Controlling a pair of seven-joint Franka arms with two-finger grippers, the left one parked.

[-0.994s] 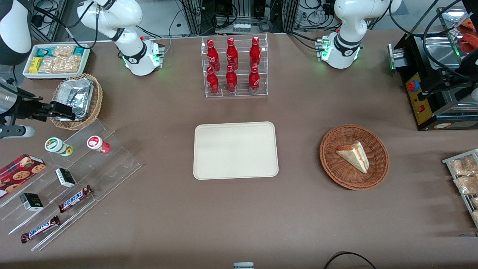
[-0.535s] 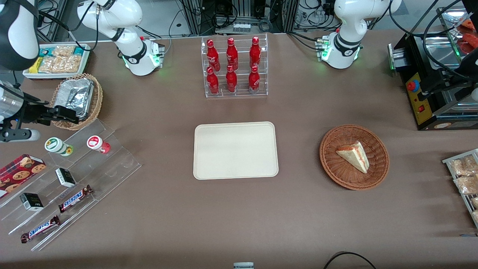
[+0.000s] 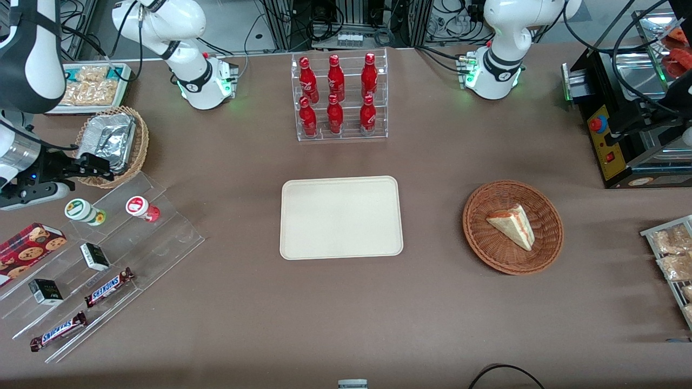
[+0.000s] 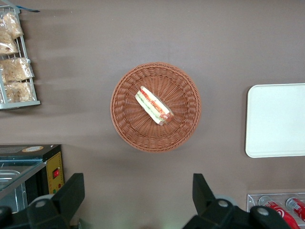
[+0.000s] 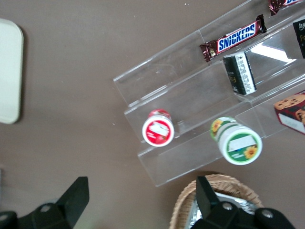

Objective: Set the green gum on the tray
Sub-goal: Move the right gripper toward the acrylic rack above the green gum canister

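Observation:
My right gripper takes hold of the green gum by its white lid [image 3: 77, 208] next, to place the gum on the tray [image 3: 341, 218].
The green gum [image 3: 84, 212] stands on the top step of a clear acrylic shelf [image 3: 162, 237], white lid with green mark up; it also shows in the right wrist view [image 5: 237, 142]. The red gum bottle [image 3: 141, 208] stands beside it, also in the right wrist view [image 5: 158, 127]. The cream tray [image 3: 340, 216] lies bare at the table's middle; its edge shows in the right wrist view [image 5: 9, 71]. My right gripper [image 3: 96, 166] hovers open and empty above the edge of the foil-tray basket, a little farther from the front camera than the green gum; its jaws stand wide apart in the right wrist view [image 5: 140, 191].
A wicker basket [image 3: 138, 146] with a crumpled foil tray sits under the gripper. Snickers bars [image 3: 108, 287] and small black boxes [image 3: 94, 256] lie on the shelf's lower steps, and a cookie box [image 3: 30, 246] on the top step with the green gum. A cola bottle rack [image 3: 339, 97] and a sandwich basket [image 3: 512, 227] stand apart.
The right arm has swung in and the gripper has shifted slightly nearer the front camera, toward the gum shelf. The gums and tray have not moved.

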